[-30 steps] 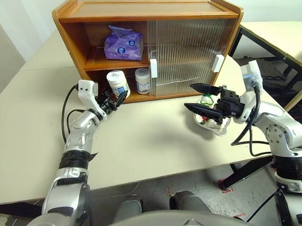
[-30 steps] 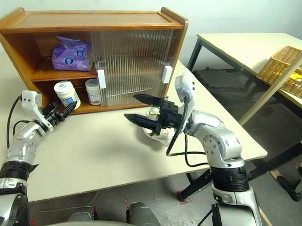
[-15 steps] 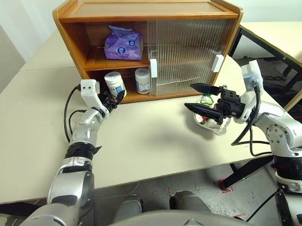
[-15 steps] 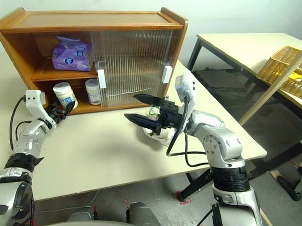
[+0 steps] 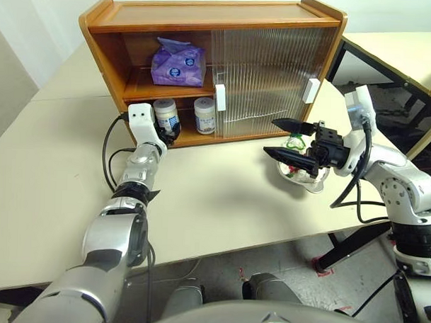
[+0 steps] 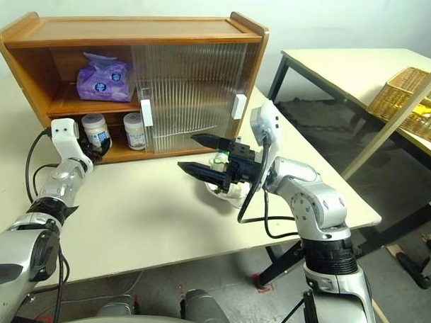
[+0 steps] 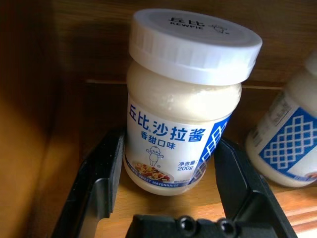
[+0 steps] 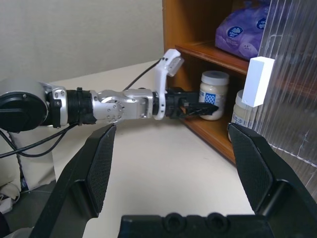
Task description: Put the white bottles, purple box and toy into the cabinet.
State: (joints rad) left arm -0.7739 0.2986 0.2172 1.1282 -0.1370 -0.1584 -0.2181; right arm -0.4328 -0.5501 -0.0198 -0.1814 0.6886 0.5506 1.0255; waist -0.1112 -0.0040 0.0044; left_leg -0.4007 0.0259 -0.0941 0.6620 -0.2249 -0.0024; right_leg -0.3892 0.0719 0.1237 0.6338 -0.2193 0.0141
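The white bottle's base is upright over the compartment's bottom in the left wrist view, and the bottle would stand, so my left gripper needs to release it now.
The cabinet [image 5: 206, 19] stands open on its left half. The purple box [image 5: 178, 64] lies on its upper shelf. In the lower compartment my left gripper [image 5: 167, 131] is shut on a white bottle [image 7: 183, 124], one finger [image 7: 101, 168] pressed on each side, the bottle upright just over the compartment floor. The second white bottle [image 5: 204, 114] stands right beside it. My right gripper [image 5: 270, 137] hangs open and empty above the table, level, in front of a glass bowl [image 6: 225, 194]. The toy [image 5: 295, 143] sits in that bowl, mostly hidden behind the gripper.
Ribbed sliding doors [image 5: 265, 71] with white handles [image 5: 219, 96] cover the cabinet's right half. The cabinet's left side wall [image 5: 106, 51] is close to my left wrist. A second table with a wicker basket [image 6: 409, 97] stands to the right.
My left gripper has carried the white bottle forward and slightly down, from in front of the cabinet into the lower compartment beside the other bottle. The right arm has not moved.
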